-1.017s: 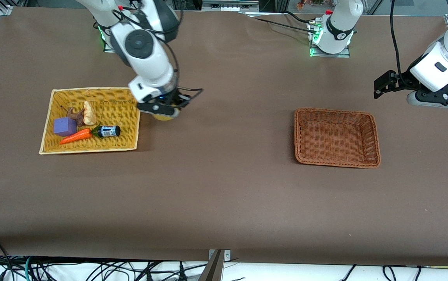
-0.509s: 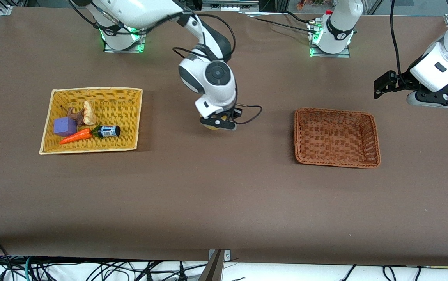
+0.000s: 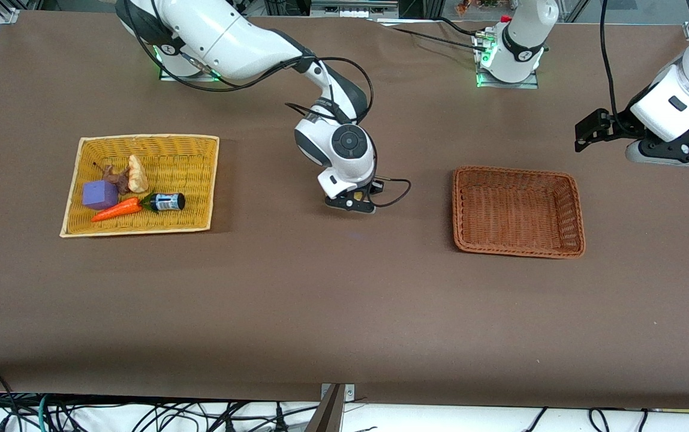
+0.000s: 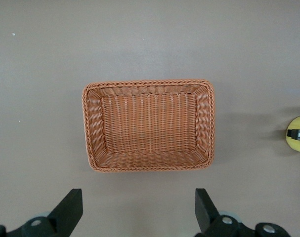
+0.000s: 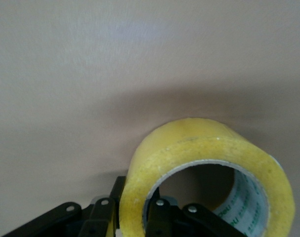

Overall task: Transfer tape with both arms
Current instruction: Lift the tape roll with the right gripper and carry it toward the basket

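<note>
The yellow tape is low on the tabletop and the tape point(image 5: 204, 168) would rest flat, so it is time for my right gripper to open now.
The tape point(image 5: 204, 168) is a yellowish ring with a wide hole, and it fills the lower right part of the right wrist view. My right gripper point(image 3: 353, 201) is shut on its wall, one finger inside the hole and one outside. It holds the roll just above the brown table, between the two baskets. In the front view no yellow point(image 3: 357, 195) shows under the hand. The roll also shows at the edge of the left wrist view point(image 4: 299, 134). My left gripper point(image 3: 587, 133) is open and empty, raised at the left arm's end of the table, beside the brown basket point(image 3: 566, 207).
A yellow basket point(image 3: 200, 180) at the right arm's end holds a purple cube point(image 3: 99, 194), a carrot point(image 3: 115, 209), a small dark bottle point(image 3: 168, 201) and two pale brown pieces. The brown basket point(image 4: 93, 123) is empty. Black cables trail from both wrists.
My right arm has carried the tape from the yellow basket's corner toward the table's middle and lowered it close to the surface. The left arm has not moved.
</note>
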{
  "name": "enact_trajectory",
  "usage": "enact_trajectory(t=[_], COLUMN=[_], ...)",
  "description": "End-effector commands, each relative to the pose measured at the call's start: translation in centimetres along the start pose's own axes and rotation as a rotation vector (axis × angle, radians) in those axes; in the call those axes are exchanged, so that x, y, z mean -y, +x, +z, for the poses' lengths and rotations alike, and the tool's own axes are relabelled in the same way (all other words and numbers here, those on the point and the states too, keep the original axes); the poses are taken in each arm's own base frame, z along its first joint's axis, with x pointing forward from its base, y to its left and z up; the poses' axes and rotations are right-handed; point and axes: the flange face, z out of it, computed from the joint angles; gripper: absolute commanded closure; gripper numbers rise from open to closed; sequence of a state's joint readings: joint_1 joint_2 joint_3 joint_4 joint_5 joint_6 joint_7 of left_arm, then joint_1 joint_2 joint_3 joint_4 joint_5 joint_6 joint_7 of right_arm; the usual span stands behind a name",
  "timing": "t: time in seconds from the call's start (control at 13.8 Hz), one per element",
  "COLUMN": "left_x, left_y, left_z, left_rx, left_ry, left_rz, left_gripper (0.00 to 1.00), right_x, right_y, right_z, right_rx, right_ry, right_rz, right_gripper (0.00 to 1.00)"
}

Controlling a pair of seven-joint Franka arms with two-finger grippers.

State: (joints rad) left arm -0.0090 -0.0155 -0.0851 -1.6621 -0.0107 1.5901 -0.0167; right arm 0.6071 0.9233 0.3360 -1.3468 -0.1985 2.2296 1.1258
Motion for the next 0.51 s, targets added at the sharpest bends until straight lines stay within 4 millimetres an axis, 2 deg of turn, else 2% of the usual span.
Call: enact_trajectory(t=[0.0, 0.07, 0.29, 0.44], left_x=[0.2, 0.2, 0.2, 0.1], left_y=[0.3, 0.3, 0.3, 0.3], left_z=[-0.6, -0.6, -0.6, -0.5], left_rx=[-0.001, -0.001, -0.003, -0.001], left_ry=[0.0, 0.0, 0.0, 0.0], left_rz=[0.016, 0.016, 0.016, 0.018], left_gripper=[0.0, 0.0, 0.0, 0.0], right_x=[0.8, 0.7, 1.3, 1.7], right_y=[-0.3, -0.2, -0.5, -0.4], right_z=[0.9, 0.9, -0.4, -3.0], right_rx=[-0.002, -0.014, -0.089, -0.106], right_ry=[0.007, 0.0, -0.022, -0.015], right_rz=[0.002, -0.015, -0.086, -0.091], right_gripper=[0.61, 0.01, 0.0, 0.0])
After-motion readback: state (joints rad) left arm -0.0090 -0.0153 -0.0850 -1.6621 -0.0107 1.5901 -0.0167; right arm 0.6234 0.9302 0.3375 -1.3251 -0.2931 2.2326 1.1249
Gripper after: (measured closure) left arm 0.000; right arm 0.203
